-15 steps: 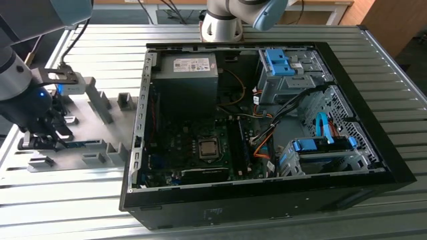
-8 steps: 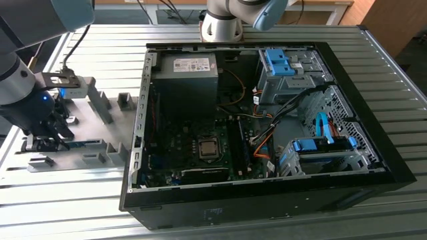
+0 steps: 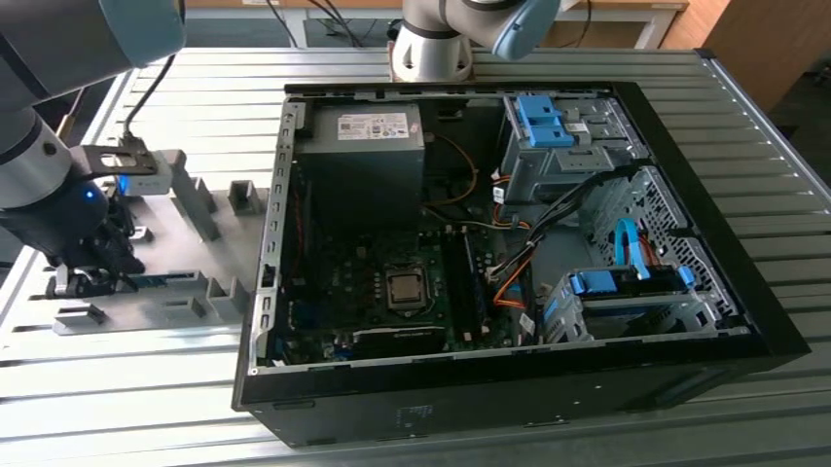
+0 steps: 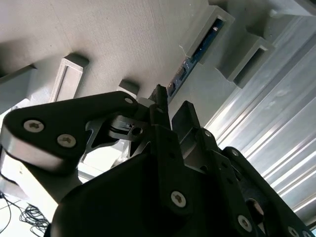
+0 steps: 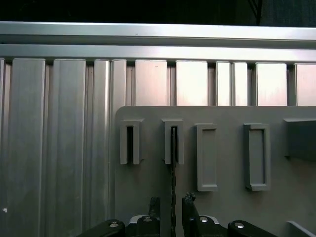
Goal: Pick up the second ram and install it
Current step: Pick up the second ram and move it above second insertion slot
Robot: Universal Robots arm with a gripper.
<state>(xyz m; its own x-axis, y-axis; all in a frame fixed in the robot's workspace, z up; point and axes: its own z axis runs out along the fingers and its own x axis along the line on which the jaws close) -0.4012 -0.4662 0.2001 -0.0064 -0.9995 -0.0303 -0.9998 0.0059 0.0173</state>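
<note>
The gripper grabs the stick by its middle (image 5: pixel 173 212) next, where both sides of the stick stand free. The grey holder block wraps the stick's far end.
The second ram (image 4: pixel 198 49) is a thin blue stick standing on edge in grey holder blocks (image 5: pixel 173 140) on a grey fixture plate (image 3: pixel 195 253). In the first wrist view I see it edge-on as a dark line (image 5: pixel 173 173) running from a holder block down between my fingers. My gripper (image 5: pixel 172 203) is low over the plate at the exterior view's left (image 3: pixel 81 280). It straddles the middle of the stick. Its fingertips (image 5: pixel 189 201) stand open, with a small gap on each side of the stick.
An open computer case (image 3: pixel 520 370) lies at the exterior view's right, with the motherboard and its CPU socket (image 3: pixel 405 289) exposed. More grey holder blocks (image 5: pixel 256 155) stand on the plate. The table is ribbed aluminium (image 5: pixel 54 148). A second arm's base (image 3: pixel 435 44) stands behind the case.
</note>
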